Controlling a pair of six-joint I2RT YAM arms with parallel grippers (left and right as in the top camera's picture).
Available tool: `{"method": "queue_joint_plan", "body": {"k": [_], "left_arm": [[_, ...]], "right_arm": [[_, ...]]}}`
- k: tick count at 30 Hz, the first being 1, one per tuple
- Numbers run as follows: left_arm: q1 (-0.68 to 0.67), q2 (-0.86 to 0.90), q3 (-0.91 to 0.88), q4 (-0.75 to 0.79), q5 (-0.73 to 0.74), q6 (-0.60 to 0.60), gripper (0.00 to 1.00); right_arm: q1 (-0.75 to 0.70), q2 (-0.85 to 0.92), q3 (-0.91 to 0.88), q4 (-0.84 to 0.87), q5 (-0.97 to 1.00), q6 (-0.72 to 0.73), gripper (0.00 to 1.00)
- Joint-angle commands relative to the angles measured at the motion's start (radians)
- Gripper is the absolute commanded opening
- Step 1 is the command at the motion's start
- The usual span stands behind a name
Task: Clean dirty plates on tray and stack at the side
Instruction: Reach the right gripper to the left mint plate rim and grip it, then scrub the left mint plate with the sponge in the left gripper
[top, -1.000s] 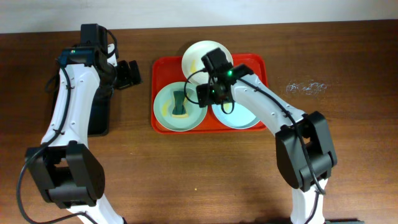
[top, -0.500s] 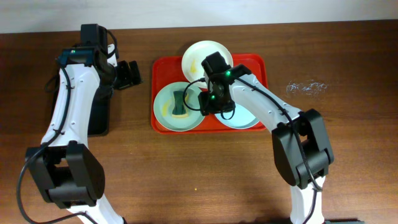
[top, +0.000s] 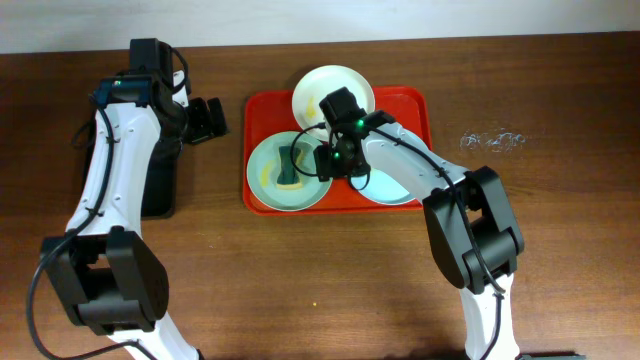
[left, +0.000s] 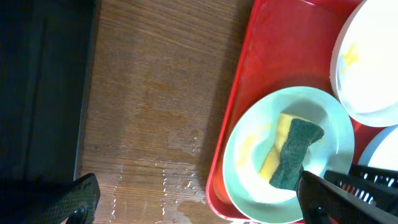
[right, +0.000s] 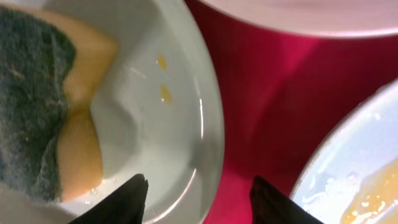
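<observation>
My left gripper is to grab the sponge next across its narrow middle, with the green side facing the gripper. The yellow side then stays free to clean plates.
The red tray holds three plates. The white plate lies at its far edge. A pale green plate at the front left carries a yellow and green sponge. A pale blue plate with a yellow smear lies at the front right, partly under my right arm. My right gripper is open, low over the green plate's right rim, fingers either side of it, the sponge to their left. My left gripper is open and empty above the table, left of the tray.
A black tray lies at the left under my left arm. Water droplets wet the wood beside the red tray. A patch of shiny water droplets lies on the table to the right.
My right gripper has moved down at the green plate's right rim. The left arm has not moved.
</observation>
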Motion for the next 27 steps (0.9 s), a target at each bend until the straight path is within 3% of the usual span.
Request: {"method": "queue_joint_plan", "body": {"k": [1, 4, 6, 8, 12, 15, 17, 18, 21, 23, 27], "left_arm": [[0.0, -0.004, -0.003, -0.002, 0.007, 0.018, 0.99], [0.0, -0.004, -0.003, -0.002, 0.007, 0.022, 0.94], [0.0, -0.004, -0.003, -0.009, 0.007, 0.032, 0.85], [0.0, -0.004, -0.003, -0.013, 0.008, 0.032, 0.77], [0.0, -0.004, -0.003, -0.024, 0.008, 0.032, 0.73], [0.0, -0.004, -0.003, -0.035, 0.008, 0.032, 0.5], [0.0, -0.004, -0.003, -0.036, 0.008, 0.032, 0.5], [-0.002, -0.004, -0.003, -0.043, 0.01, 0.032, 0.41], [-0.037, -0.003, -0.032, -0.033, 0.055, 0.102, 0.42], [-0.072, -0.001, -0.091, 0.021, 0.172, 0.155, 0.43], [-0.13, 0.0, -0.192, 0.14, 0.191, 0.151, 0.38]], "right_arm": [[0.008, 0.019, -0.001, 0.047, 0.071, 0.005, 0.54], [0.005, 0.051, -0.001, 0.054, 0.111, 0.005, 0.45], [0.005, 0.069, -0.001, 0.069, 0.111, 0.005, 0.35], [0.0, 0.079, -0.001, 0.089, 0.113, 0.005, 0.34], [-0.018, 0.111, -0.001, 0.076, 0.107, 0.005, 0.26], [-0.02, 0.11, -0.001, 0.076, 0.097, 0.005, 0.17], [-0.02, 0.11, 0.001, 0.075, 0.072, 0.005, 0.05], [-0.022, 0.11, 0.001, 0.071, 0.072, 0.005, 0.04], [-0.042, 0.11, 0.001, 0.068, 0.001, 0.005, 0.04], [-0.063, 0.11, 0.001, 0.068, -0.05, 0.005, 0.04], [-0.071, 0.11, 0.001, 0.065, -0.082, 0.005, 0.04]]}}
